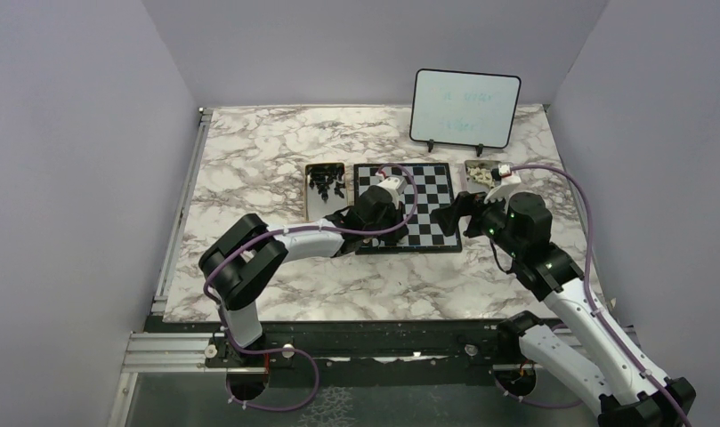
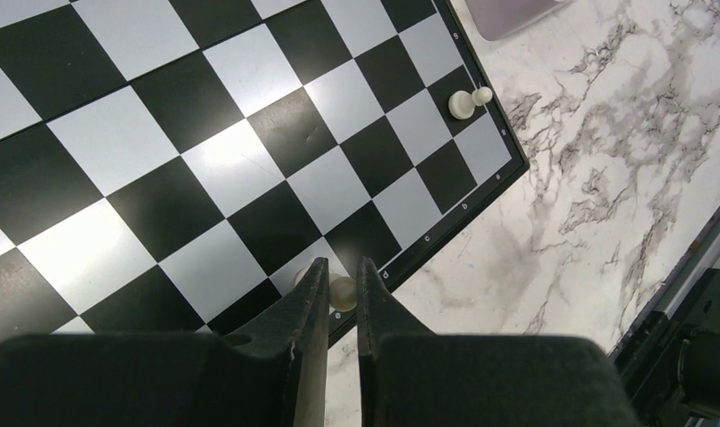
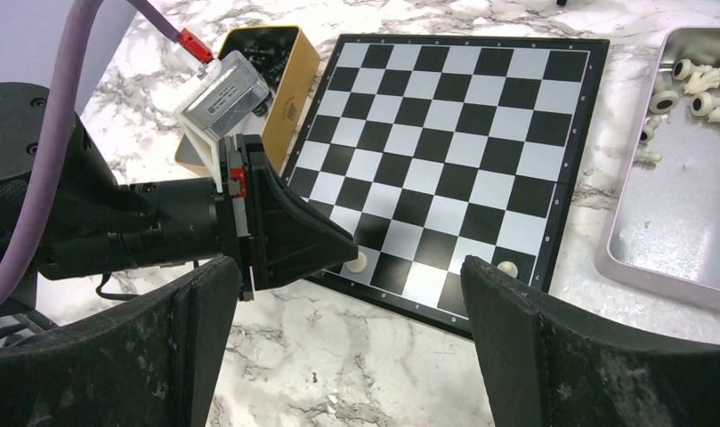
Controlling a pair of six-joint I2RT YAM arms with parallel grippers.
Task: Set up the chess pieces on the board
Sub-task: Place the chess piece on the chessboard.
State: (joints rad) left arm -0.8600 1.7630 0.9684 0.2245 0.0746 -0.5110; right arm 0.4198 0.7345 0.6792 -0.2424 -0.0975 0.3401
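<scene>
The cream-white chess piece (image 2: 343,292) has its base on the near-row square and would stay standing, so it is time for my left gripper to open.
The board (image 1: 427,191) lies mid-table, its checks mostly bare. My left gripper (image 2: 342,267) reaches in from the left and is shut on a cream-white chess piece (image 2: 343,292) that sits on a square of the board's near row, by the border. A second white piece (image 2: 463,103) stands one row farther back, near the right corner, also visible in the right wrist view (image 3: 507,267). My right gripper (image 3: 349,271) hangs wide open above the board's right edge, holding nothing. More white chess pieces (image 3: 694,84) lie in a metal tray (image 3: 667,249).
A gold-rimmed tray of black pieces (image 1: 325,182) sits just off the board's left side; the tray of white pieces (image 1: 481,171) sits at its right. An upright whiteboard (image 1: 465,107) stands behind. Purple cables loop over both arms. Walls close in on three sides.
</scene>
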